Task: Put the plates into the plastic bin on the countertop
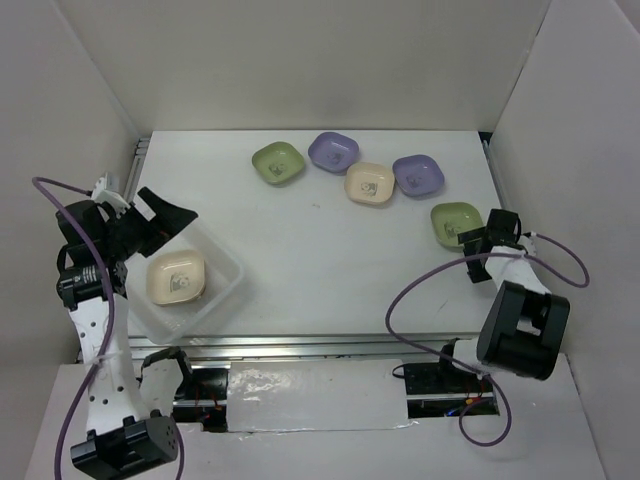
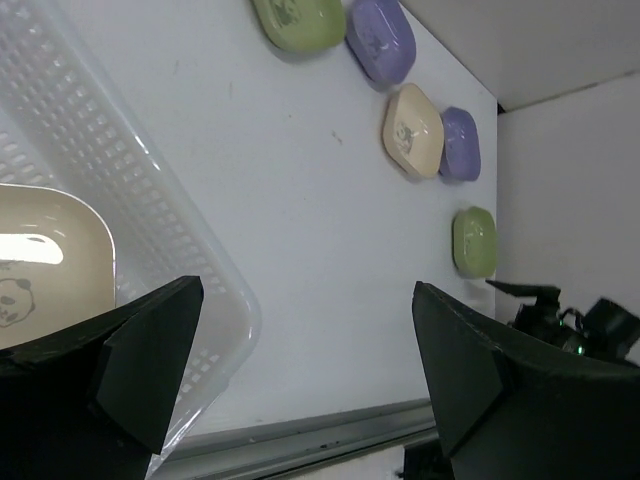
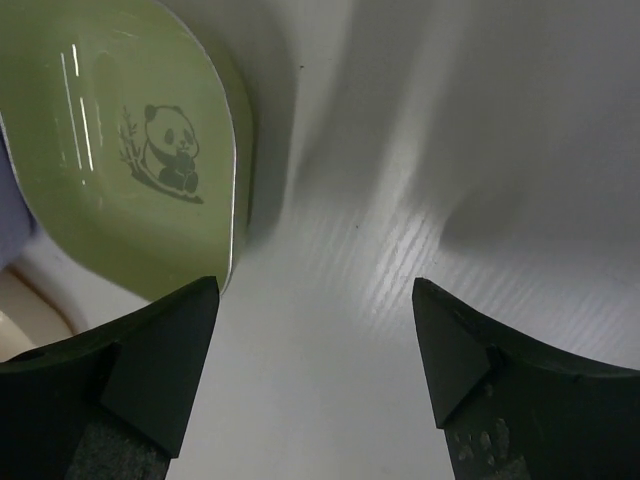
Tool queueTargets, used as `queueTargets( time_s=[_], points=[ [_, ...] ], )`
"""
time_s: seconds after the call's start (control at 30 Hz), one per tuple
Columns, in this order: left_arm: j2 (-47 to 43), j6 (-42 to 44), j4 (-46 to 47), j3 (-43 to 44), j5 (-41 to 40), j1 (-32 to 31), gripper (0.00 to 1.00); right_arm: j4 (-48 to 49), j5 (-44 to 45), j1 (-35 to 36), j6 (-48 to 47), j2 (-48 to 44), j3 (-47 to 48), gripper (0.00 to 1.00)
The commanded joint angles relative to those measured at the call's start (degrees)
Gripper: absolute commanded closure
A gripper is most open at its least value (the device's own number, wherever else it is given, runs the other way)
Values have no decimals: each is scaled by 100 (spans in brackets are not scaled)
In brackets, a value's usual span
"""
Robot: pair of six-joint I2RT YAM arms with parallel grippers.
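Note:
Next, my left gripper grabs the plate's rim opposite my right gripper to stack the green plate [image 3: 130,150] in the bin, leaving the plate's bottom free.
The plastic bin [image 1: 228,258] sits at the near left of the countertop [image 1: 330,265] and holds one cream plate [image 1: 177,277]. My left gripper [image 1: 172,228] is open and empty above the bin's far edge. In the left wrist view, the bin [image 2: 120,180] and its cream plate [image 2: 40,265] lie left of my left gripper [image 2: 305,370]. Five plates lie on the countertop: green [image 1: 278,163], purple [image 1: 333,151], cream [image 1: 369,184], purple [image 1: 418,175] and green [image 1: 456,222]. My right gripper [image 1: 470,252] is open just beside that last green plate [image 3: 130,150], low over the surface.
A metal rail [image 1: 300,345] runs along the front edge. White upright walls [image 1: 560,120] close in the left, back and right sides. The right arm's purple cable [image 1: 410,295] loops over the near right of the table.

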Motion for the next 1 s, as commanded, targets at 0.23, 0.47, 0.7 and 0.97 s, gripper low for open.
queueTargets(
  time_s=[0.23, 0.47, 0.7, 0.97],
  points=[
    [276, 685, 619, 10, 742, -593, 1, 112, 42, 229, -242, 2123, 1730, 28],
    [1058, 1116, 145, 449, -619, -1559, 1, 67, -150, 151, -382, 2222, 1731, 57],
    [1779, 958, 75, 941, -1859, -3403, 1, -20, -3, 394, -628, 1521, 1284, 100],
    [3016, 1045, 111, 2037, -3079, -5540, 1, -835, 930, 3003, -1007, -327, 1097, 100]
  ],
)
